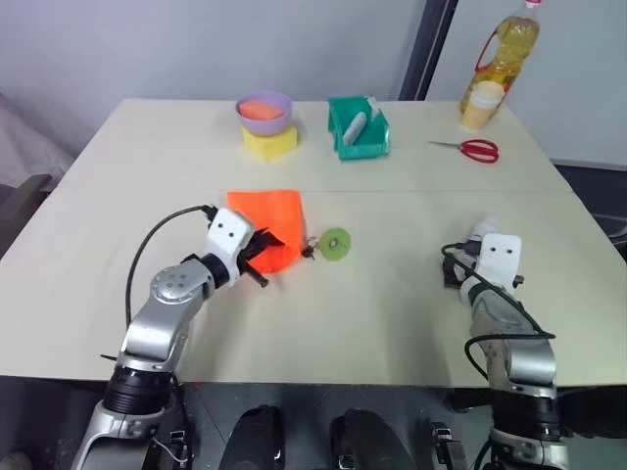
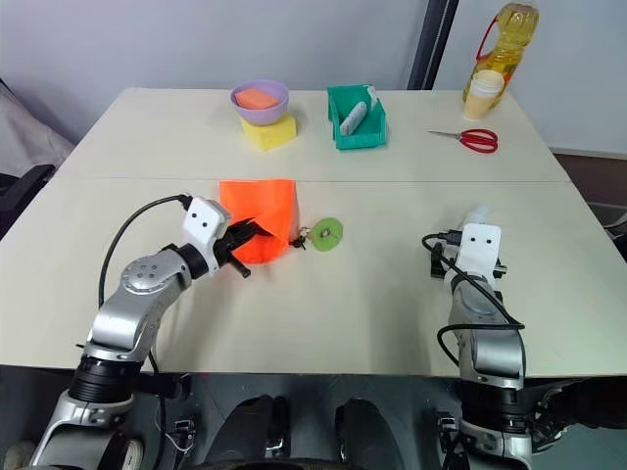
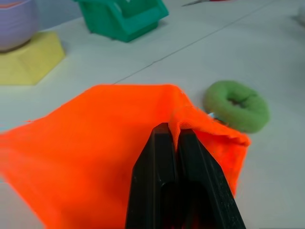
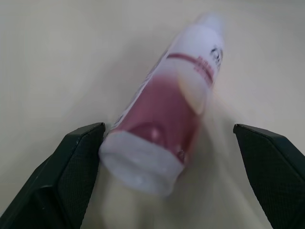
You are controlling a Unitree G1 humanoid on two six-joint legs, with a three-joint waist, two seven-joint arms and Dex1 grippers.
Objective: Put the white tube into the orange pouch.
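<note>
The tube's white near end (image 4: 140, 162) below its maroon band is between my fingers, so it is now time for my right gripper to close on the tube.
The orange pouch (image 1: 269, 211) lies flat on the table's middle left, a soft green ring lying beside it. My left gripper (image 3: 174, 131) is shut on the pouch's near edge, pinching a fold of fabric and lifting it a little. The white tube (image 4: 167, 124), with a maroon band, lies on the table at the right. My right gripper (image 4: 167, 129) is open around it, one black finger on each side. The tube's near end sits close to one finger. From the head, the tube's tip (image 1: 483, 229) peeks out beyond the right wrist.
At the back stand a purple bowl (image 1: 265, 106) on a yellow block (image 1: 269, 142), a green bin (image 1: 358, 127) holding a grey-white tube, red scissors (image 1: 477, 149), and an oil bottle (image 1: 500, 59) behind a paper cup (image 1: 482, 103).
</note>
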